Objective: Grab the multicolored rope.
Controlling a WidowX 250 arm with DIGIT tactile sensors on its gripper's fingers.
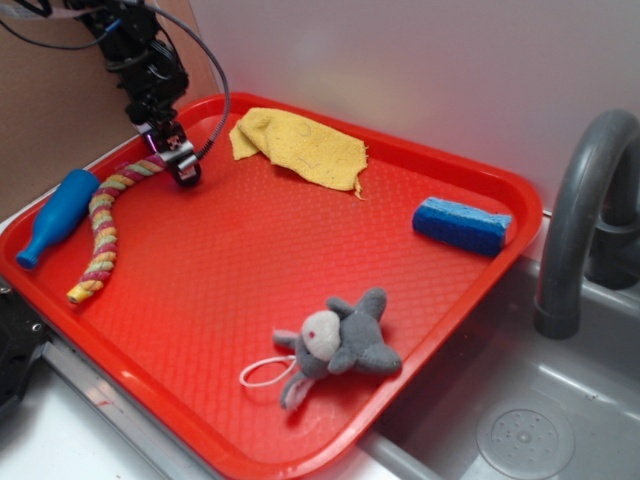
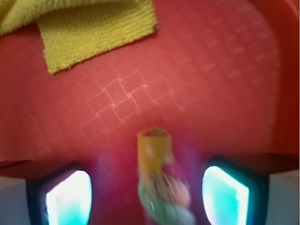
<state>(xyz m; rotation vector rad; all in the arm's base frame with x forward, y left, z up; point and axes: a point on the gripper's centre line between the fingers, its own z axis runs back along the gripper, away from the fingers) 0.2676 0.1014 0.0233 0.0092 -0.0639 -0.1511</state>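
Note:
My gripper should close on the rope's yellow-tipped end, because my fingers reach down beside that end, low over the red tray.
The multicolored rope lies curved on the left side of the red tray, its far end near the tray's back left corner. My gripper hovers at that far end. In the wrist view the rope's end, yellow-tipped with pink and green strands, lies between the two fingers of my gripper. The jaws stand wide apart, with gaps on both sides of the rope. The wrist view is blurred.
A blue bottle lies just left of the rope. A yellow cloth lies at the tray's back, also in the wrist view. A blue sponge and a grey plush toy with a white string loop lie to the right. A faucet and sink stand beyond the tray.

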